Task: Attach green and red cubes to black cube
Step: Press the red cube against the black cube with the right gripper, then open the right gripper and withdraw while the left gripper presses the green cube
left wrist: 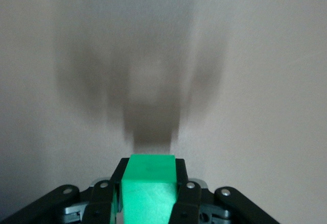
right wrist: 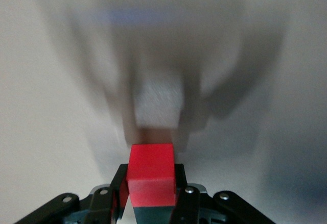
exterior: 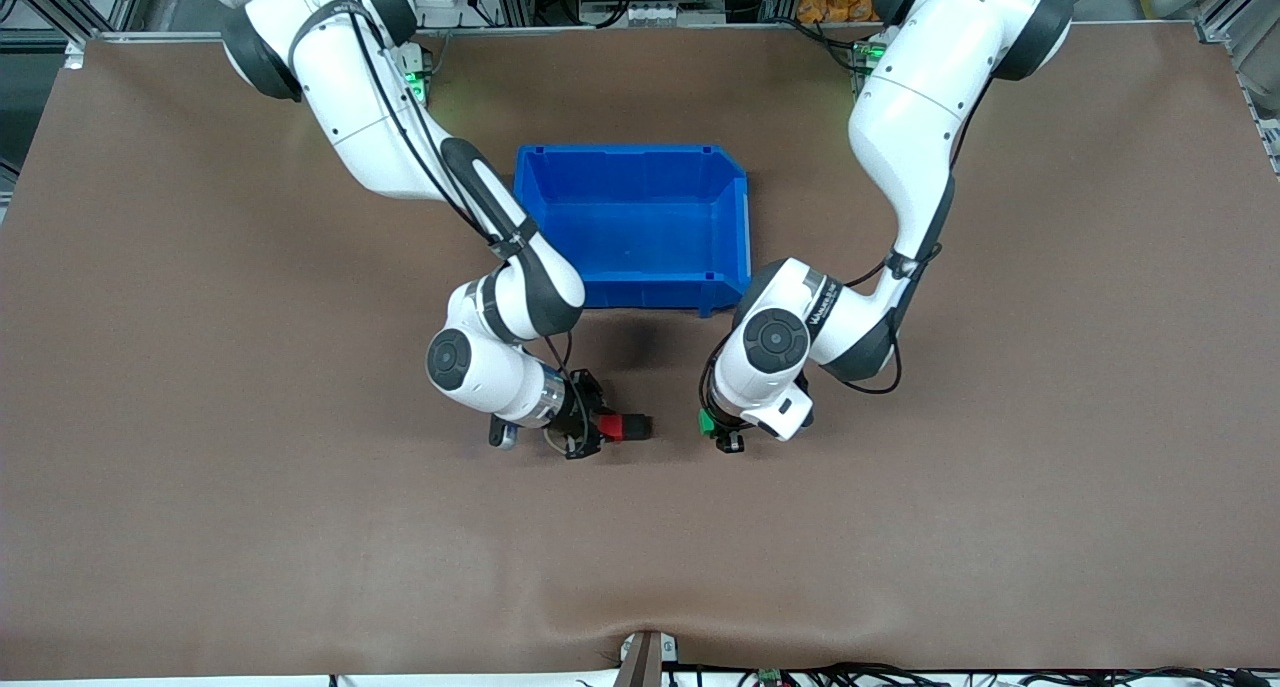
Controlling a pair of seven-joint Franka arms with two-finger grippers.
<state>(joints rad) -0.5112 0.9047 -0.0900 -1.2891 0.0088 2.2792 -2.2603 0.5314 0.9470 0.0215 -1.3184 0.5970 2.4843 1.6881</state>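
Observation:
My left gripper should move the green cube about 7 cm across toward the black cube and about 3 cm down, and only then release it, since a gap still keeps it short.
My right gripper [exterior: 606,428] is shut on the red cube [exterior: 618,427], held low over the table nearer to the front camera than the blue bin. In the right wrist view the red cube [right wrist: 152,175] sticks out past the fingertips. A dark block, seemingly the black cube [right wrist: 153,215], sits against it between the fingers. A black piece also shows beside the red cube in the front view [exterior: 640,427]. My left gripper [exterior: 714,427] is shut on the green cube [exterior: 706,422], also seen in the left wrist view [left wrist: 149,185]. The two grippers face each other a short gap apart.
A blue open bin [exterior: 735,217] stands mid-table, nearer the robots' bases than both grippers. Brown table cover [exterior: 300,527] lies all around.

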